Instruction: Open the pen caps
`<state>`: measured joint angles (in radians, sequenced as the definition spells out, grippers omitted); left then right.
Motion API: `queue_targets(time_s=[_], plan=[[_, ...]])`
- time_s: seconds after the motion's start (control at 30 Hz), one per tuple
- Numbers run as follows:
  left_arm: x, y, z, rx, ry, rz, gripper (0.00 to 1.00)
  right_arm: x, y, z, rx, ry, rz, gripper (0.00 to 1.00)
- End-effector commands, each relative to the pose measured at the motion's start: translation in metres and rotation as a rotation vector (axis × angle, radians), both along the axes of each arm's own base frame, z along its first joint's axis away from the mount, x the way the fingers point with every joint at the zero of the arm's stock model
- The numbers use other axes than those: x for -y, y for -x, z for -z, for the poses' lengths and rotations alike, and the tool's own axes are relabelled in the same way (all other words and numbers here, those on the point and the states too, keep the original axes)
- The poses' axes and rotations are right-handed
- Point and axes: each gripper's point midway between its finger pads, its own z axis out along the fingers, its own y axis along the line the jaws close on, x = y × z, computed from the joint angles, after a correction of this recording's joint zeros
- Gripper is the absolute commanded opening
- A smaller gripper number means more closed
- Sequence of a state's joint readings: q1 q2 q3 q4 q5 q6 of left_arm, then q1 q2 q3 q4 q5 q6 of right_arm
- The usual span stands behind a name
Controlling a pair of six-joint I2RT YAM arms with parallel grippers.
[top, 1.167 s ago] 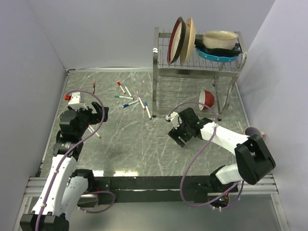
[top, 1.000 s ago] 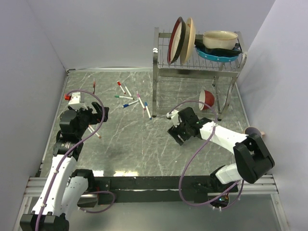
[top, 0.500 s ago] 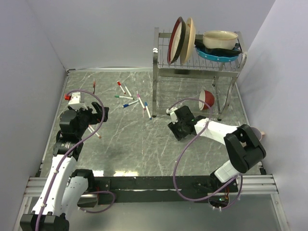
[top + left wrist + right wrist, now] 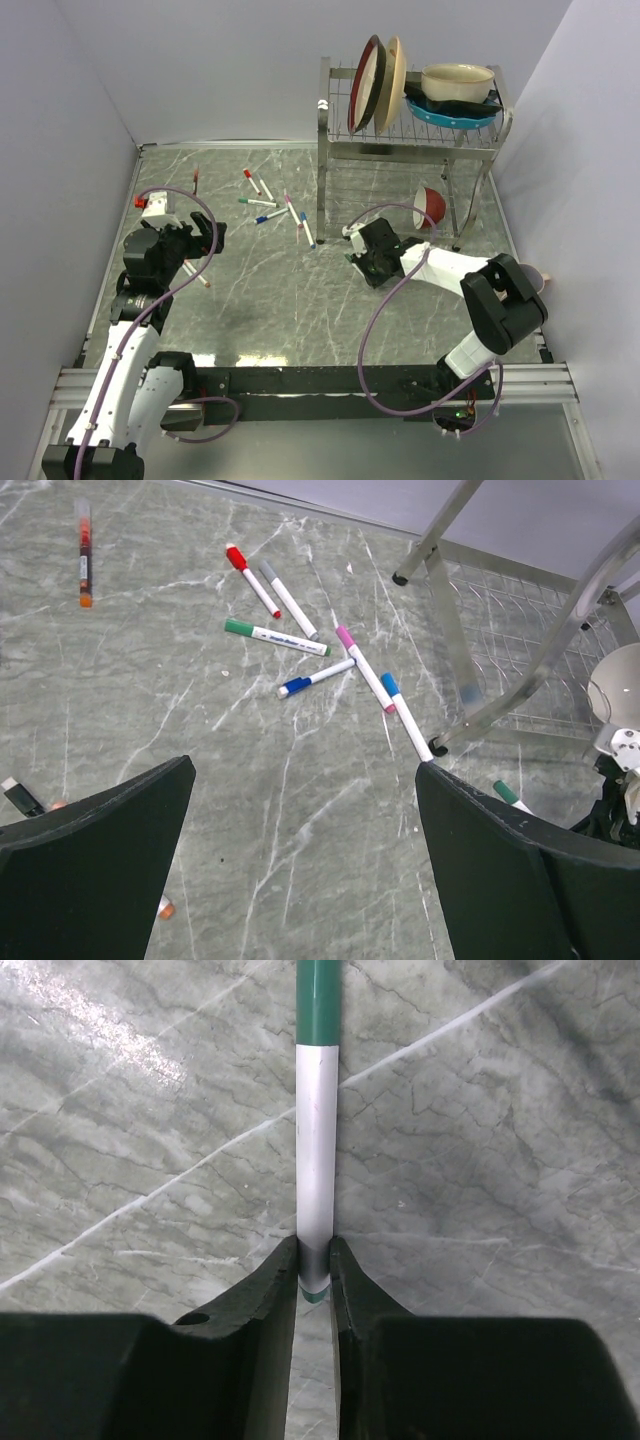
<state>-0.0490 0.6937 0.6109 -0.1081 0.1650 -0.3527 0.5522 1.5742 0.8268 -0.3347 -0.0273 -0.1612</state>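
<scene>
The left gripper should reach the pen and hold it by its green cap to open it, and the pen's white lower end is left to the right gripper.
My right gripper (image 4: 314, 1252) is shut on the lower end of a white pen (image 4: 317, 1150) lying on the marble table. Its green cap (image 4: 317, 1000) points away from the jaws. From above, the right gripper (image 4: 353, 250) is in front of the rack and hides that pen. Several more capped pens lie in a loose group (image 4: 272, 205): red cap (image 4: 235, 556), green cap (image 4: 239, 628), blue cap (image 4: 295, 687), pink cap (image 4: 345, 635). My left gripper (image 4: 305, 768) hangs open over bare table, near the left edge (image 4: 205, 236).
A metal dish rack (image 4: 400, 140) with plates and bowls stands at the back right, a red bowl (image 4: 430, 205) beneath it. A dark orange-tipped pen (image 4: 84, 555) lies apart at the back left. A white and red camera (image 4: 155, 207) sits on the left arm.
My right gripper has slid left and away toward the green-capped pen, and its jaws have closed on the barrel. The left arm has not moved.
</scene>
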Motion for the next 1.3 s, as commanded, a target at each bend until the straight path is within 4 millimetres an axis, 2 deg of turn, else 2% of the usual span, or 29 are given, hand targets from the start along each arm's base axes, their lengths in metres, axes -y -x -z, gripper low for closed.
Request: queue_targets(time_s=[0.0,0.1,0.17,0.2,0.27,0.3,0.33,0.37,0.4,0.47,0.5,0.63,0.67,0.8,1.0,1.27], plan=[[0.007,-0.004,-0.028,0.082,0.014,0.040,0.99,-0.001,0.005,0.004,-0.038,0.024,-0.062,0.13],[0.018,-0.003,-0.023,0.048,0.096,0.081,0.99,-0.006,0.010,-0.003,-0.049,0.005,-0.130,0.08],[0.035,-0.001,-0.024,0.043,0.192,0.149,0.99,-0.013,0.017,-0.011,-0.065,-0.025,-0.203,0.04],[0.043,0.002,-0.013,-0.008,0.299,0.160,0.99,-0.017,0.016,-0.016,-0.060,-0.044,-0.222,0.01],[0.061,0.006,-0.016,-0.034,0.491,0.221,0.99,-0.026,0.022,-0.028,-0.059,-0.100,-0.277,0.00],[0.066,0.011,0.007,-0.093,0.557,0.226,0.99,-0.029,0.023,-0.032,-0.056,-0.118,-0.294,0.00],[0.071,0.011,0.000,-0.056,0.612,0.253,0.99,-0.035,0.028,-0.036,-0.064,-0.155,-0.316,0.00],[0.080,0.016,0.006,-0.107,0.723,0.257,0.99,-0.038,0.029,-0.042,-0.057,-0.178,-0.328,0.00],[0.084,0.020,0.027,-0.151,0.766,0.250,0.99,-0.041,0.031,-0.044,-0.060,-0.196,-0.339,0.00],[0.101,0.026,0.034,-0.179,0.840,0.254,0.99,-0.049,0.036,-0.052,-0.073,-0.246,-0.361,0.00],[0.107,0.029,0.047,-0.217,0.850,0.240,0.99,-0.052,0.038,-0.053,-0.081,-0.259,-0.367,0.00],[0.138,0.036,0.064,-0.293,0.893,0.214,0.99,-0.059,0.042,-0.055,-0.112,-0.299,-0.378,0.00],[0.150,0.043,0.066,-0.328,0.925,0.233,0.99,-0.062,0.044,-0.057,-0.124,-0.319,-0.387,0.00],[0.174,0.037,0.076,-0.372,0.976,0.212,0.98,-0.071,0.054,-0.066,-0.154,-0.384,-0.419,0.00],[0.214,0.029,0.097,-0.487,0.941,0.212,0.91,-0.080,0.064,-0.073,-0.198,-0.454,-0.453,0.00],[0.244,0.032,0.112,-0.558,0.919,0.231,0.78,-0.085,0.068,-0.076,-0.225,-0.480,-0.469,0.00]])
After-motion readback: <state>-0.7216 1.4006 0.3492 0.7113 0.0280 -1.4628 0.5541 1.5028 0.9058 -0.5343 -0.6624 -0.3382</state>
